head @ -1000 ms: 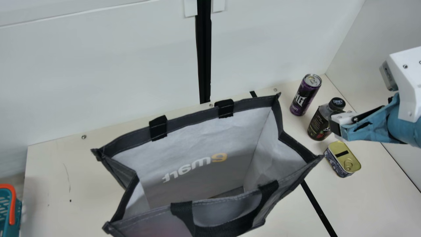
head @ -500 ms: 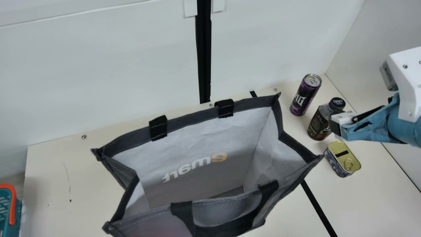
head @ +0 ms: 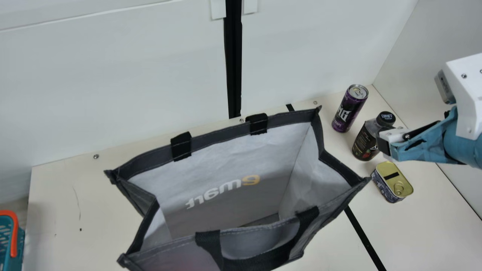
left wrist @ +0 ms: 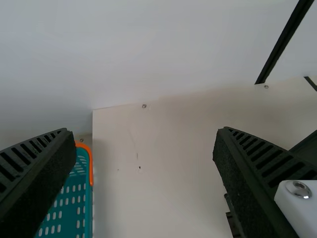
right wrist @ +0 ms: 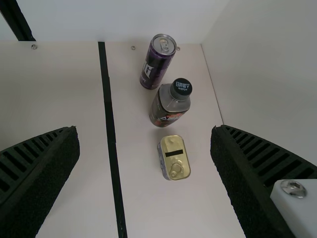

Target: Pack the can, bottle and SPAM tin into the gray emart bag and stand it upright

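My left gripper grips the bag by its edge point(head: 135, 246) next, with the bag's opening spread wide and its thin dark rim point(head: 217, 135) upright.
The gray bag point(head: 229, 150) stands upright with its mouth spread wide; no item is visible inside it. To its right, the purple can point(head: 348, 111), the dark bottle point(head: 363, 143) and the SPAM tin point(head: 393, 182) stand in a row on the table. My right gripper point(head: 385, 145) hangs over the bottle's side in the main view. In the right wrist view, the right gripper point(right wrist: 144, 130) is open, with can point(right wrist: 156, 64), bottle point(right wrist: 169, 106) and tin point(right wrist: 174, 158) in sight beyond the fingers. My left gripper point(left wrist: 141, 133) is open over bare table, nothing between its fingers.
A teal basket point(head: 7, 241) with an orange handle stands off the table's left edge, seen also as the basket point(left wrist: 69, 208) in the left wrist view. White walls point(head: 113, 75) rise behind and at the right. Bare table point(head: 60, 210) lies left of the bag.
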